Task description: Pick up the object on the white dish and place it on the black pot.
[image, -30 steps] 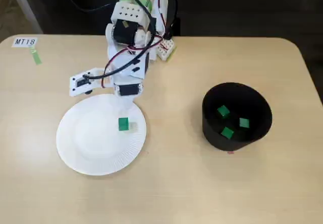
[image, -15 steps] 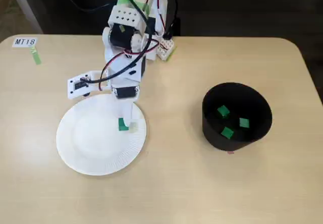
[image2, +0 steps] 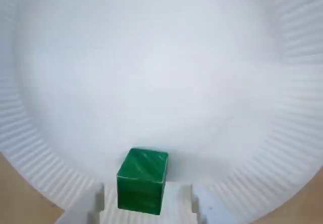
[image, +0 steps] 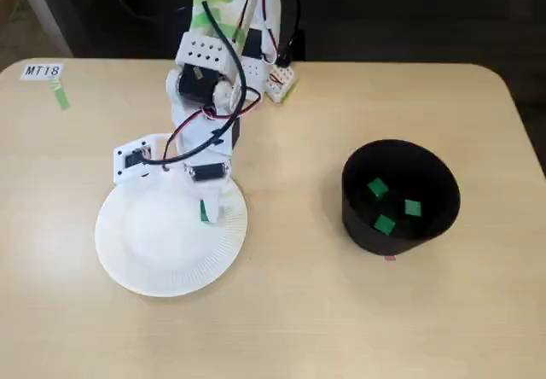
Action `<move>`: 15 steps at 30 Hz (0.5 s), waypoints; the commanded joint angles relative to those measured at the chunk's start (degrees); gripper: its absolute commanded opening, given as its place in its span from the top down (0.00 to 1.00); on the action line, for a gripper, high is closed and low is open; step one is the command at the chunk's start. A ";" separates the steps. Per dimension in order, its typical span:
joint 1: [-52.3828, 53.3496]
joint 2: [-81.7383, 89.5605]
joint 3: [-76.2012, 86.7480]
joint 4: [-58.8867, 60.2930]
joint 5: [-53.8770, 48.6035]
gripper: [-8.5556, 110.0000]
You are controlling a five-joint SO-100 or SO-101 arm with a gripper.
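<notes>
My gripper grabs the green block's opposite sides next, to move the block from the white dish (image: 153, 259) into the black pot.
The white dish (image: 153, 259) lies at the table's front left and fills the wrist view (image2: 161, 72). A small green block (image: 205, 211) sits on the dish near its right rim in the fixed view. In the wrist view the block (image2: 143, 181) rests at the bottom centre. My gripper (image: 210, 212) (image2: 146, 206) is down over it, open, with one white finger (image2: 96, 201) on each side and a small gap between each finger and the block. The black pot (image: 354, 217) stands at the right and holds three green blocks (image: 385, 224).
The arm's base and cables (image: 230, 20) stand at the table's back edge. A small white board (image: 280, 78) lies beside the base. A paper label "MT18" (image: 43, 71) and a strip of green tape (image: 60, 98) are at the back left.
</notes>
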 commanded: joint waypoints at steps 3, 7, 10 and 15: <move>-0.09 -1.32 -3.78 -0.70 0.62 0.75; -0.35 -2.11 -4.31 -0.62 0.18 0.86; -0.62 -2.90 -4.92 -0.09 -0.62 0.93; -0.70 -2.46 -4.92 0.26 -0.62 0.93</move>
